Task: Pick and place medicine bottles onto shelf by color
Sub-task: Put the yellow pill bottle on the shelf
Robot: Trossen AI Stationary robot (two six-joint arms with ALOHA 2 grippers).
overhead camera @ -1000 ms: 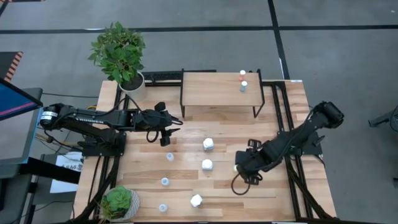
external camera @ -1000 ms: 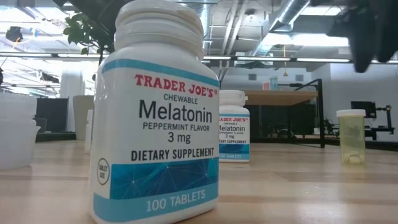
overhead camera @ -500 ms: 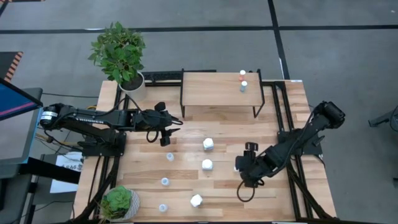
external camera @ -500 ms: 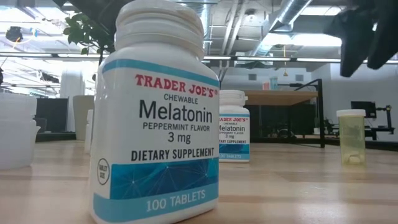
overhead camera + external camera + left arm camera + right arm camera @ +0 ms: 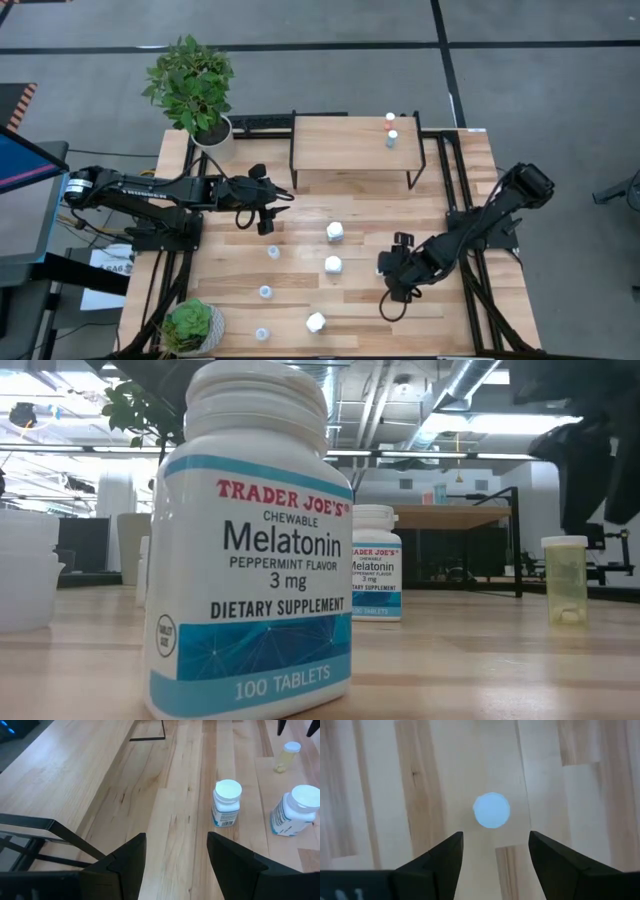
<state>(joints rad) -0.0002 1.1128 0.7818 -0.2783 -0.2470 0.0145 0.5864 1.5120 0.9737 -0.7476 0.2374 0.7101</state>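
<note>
The small bottle goes on the shelf by color; my right gripper grabs its pale cap (image 5: 491, 810) next.
A small bottle with a pale bluish cap (image 5: 491, 810) and a yellowish body (image 5: 565, 580) stands upright on the tabletop, right of middle. My right gripper (image 5: 492, 837) is open and points down just above it (image 5: 600, 470), touching nothing; in the high view (image 5: 392, 282) it hides the bottle. My left gripper (image 5: 270, 220) is open and empty (image 5: 175, 855), in front of the shelf's left end. Two small white-capped bottles, one red (image 5: 390, 119) and one blue (image 5: 391, 138), stand on the shelf (image 5: 345, 145). Three chunky white bottles (image 5: 335, 232) (image 5: 333, 265) (image 5: 316, 322) stand mid-table.
Three small pale bottles (image 5: 273, 252) (image 5: 265, 292) (image 5: 262, 333) stand in a row left of middle. A potted plant (image 5: 195, 90) stands at the far left corner, another (image 5: 190, 325) at the near left corner. One white bottle (image 5: 250, 540) stands right before the low camera.
My right gripper has come down toward the small yellowish bottle and shifted a little toward the table's near edge. The bottle has stayed where it was.
</note>
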